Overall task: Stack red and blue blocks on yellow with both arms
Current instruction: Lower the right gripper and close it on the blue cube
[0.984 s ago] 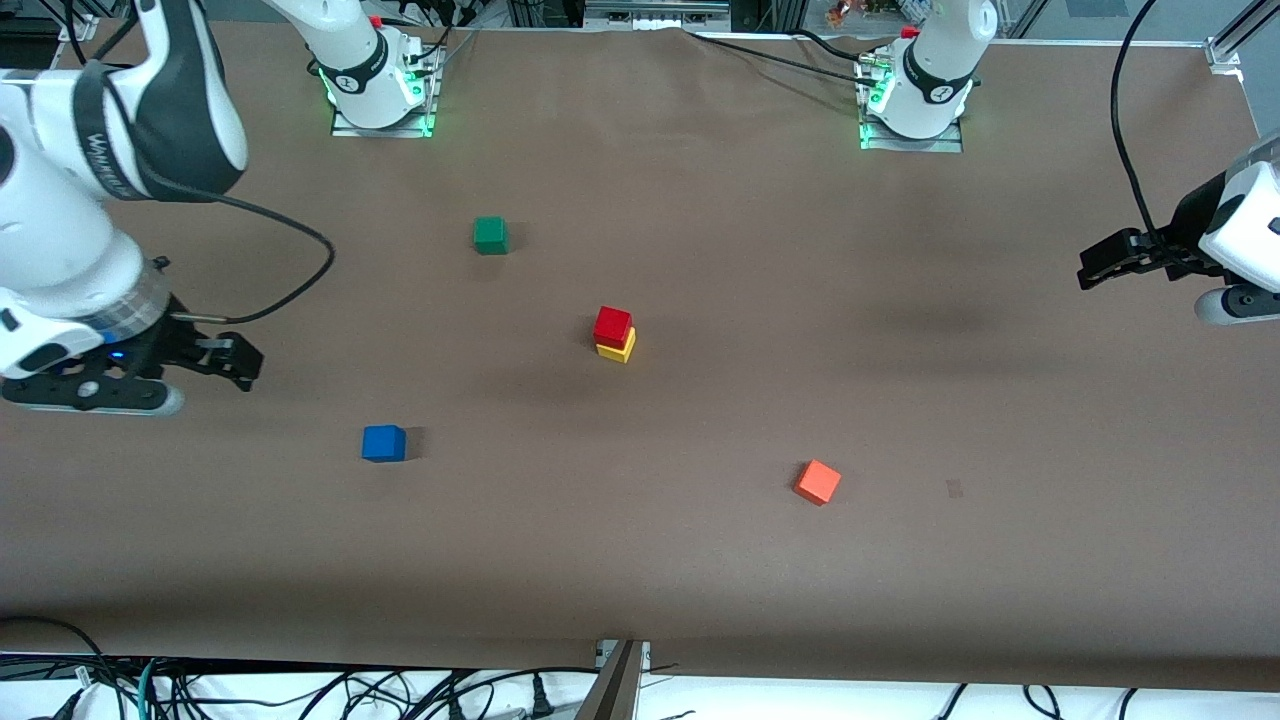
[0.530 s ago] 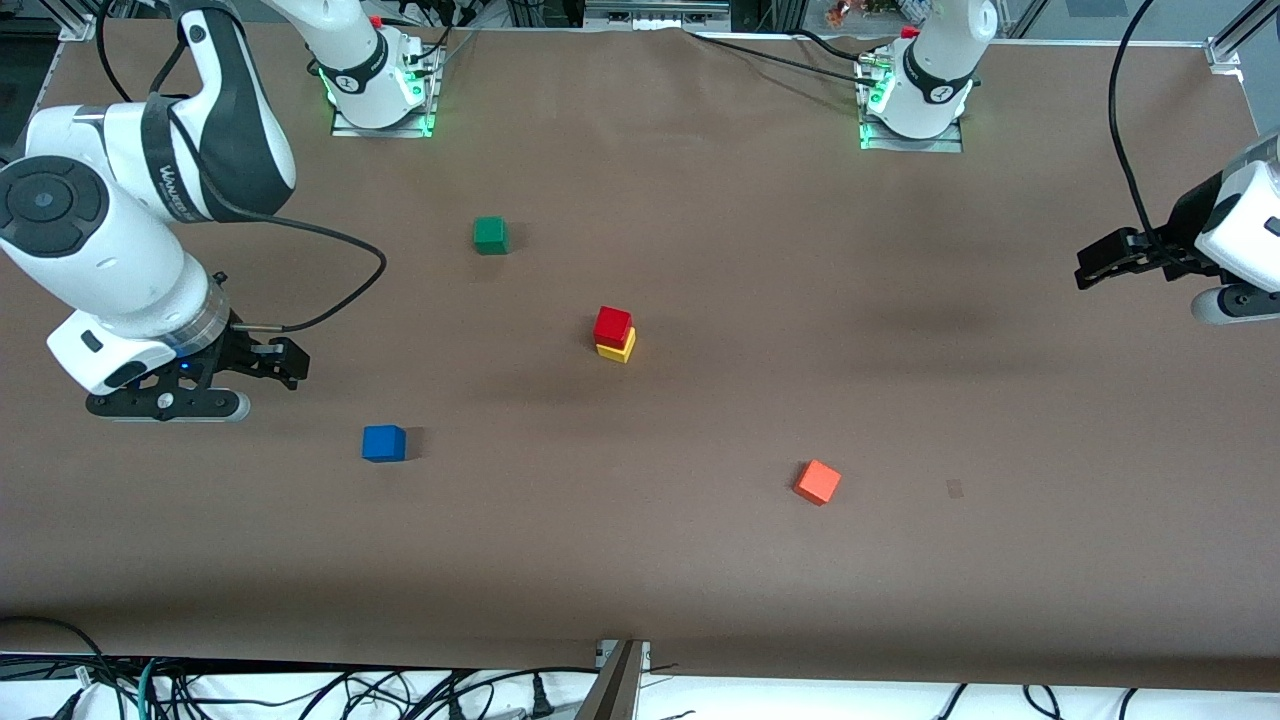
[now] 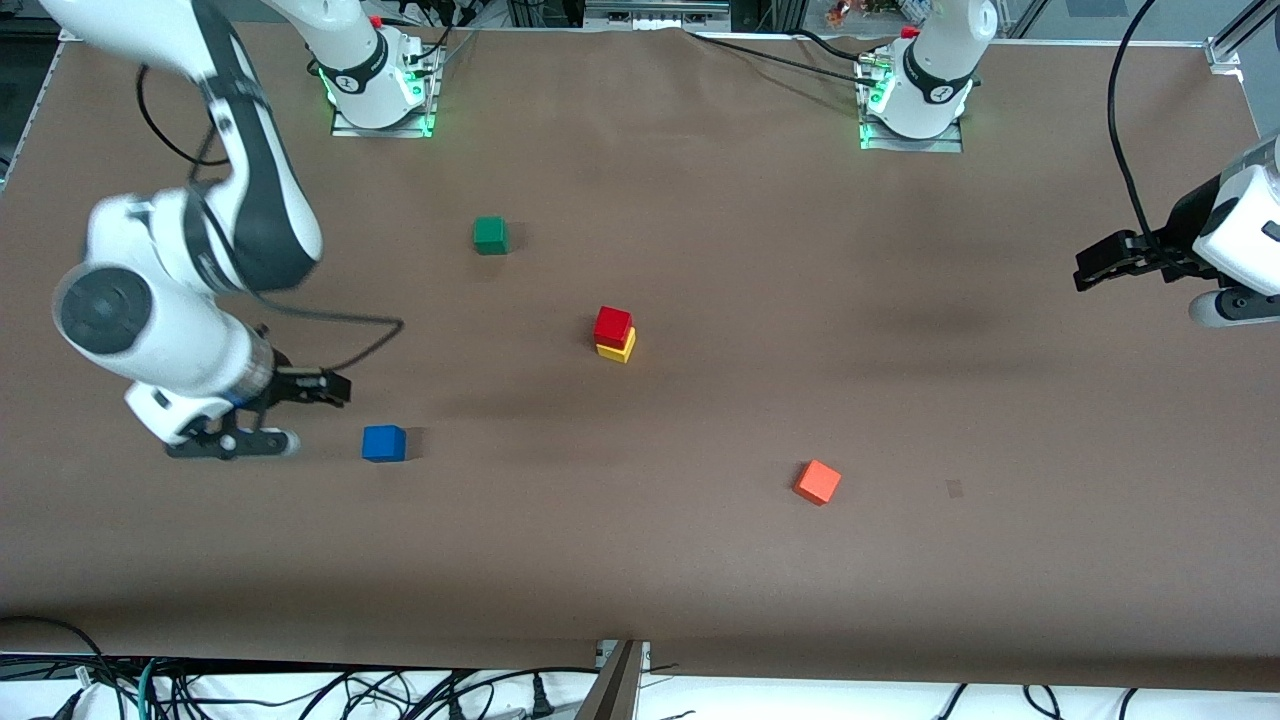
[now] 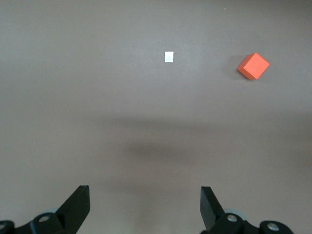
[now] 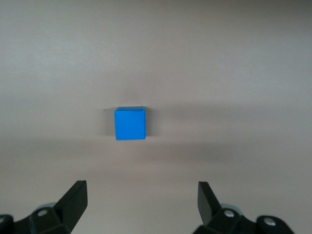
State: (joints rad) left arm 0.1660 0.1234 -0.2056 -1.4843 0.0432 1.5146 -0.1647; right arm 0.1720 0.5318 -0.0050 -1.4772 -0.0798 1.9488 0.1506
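Observation:
My right gripper picks up the blue block [image 3: 384, 443] by its opposite sides next, to stack it on the red block [image 3: 613, 325].
The red block [image 3: 613, 325] sits on the yellow block [image 3: 619, 349] in the middle of the table. Nearer the front camera, toward the right arm's end, the blue block [image 3: 384, 443] lies alone on the brown table. My right gripper [image 3: 338, 388] hangs open just beside it, on the side of the right arm's end, with nothing in it. In the right wrist view the blue block [image 5: 130, 124] lies ahead of the open right gripper [image 5: 142, 192], clear of both fingers. At the left arm's end my left gripper [image 3: 1085, 272] waits, and in its wrist view it [image 4: 145, 197] is open and empty over bare table.
A green cube [image 3: 490, 235] lies nearer the robot bases than the stack. An orange cube [image 3: 817, 482] lies nearer the front camera, toward the left arm's end, and shows in the left wrist view as the orange cube [image 4: 253, 66] with a small pale mark [image 4: 169, 56] beside it.
My right arm has swung in from its end of the table and brought its open gripper close to the blue block. The left arm and all blocks have stayed put.

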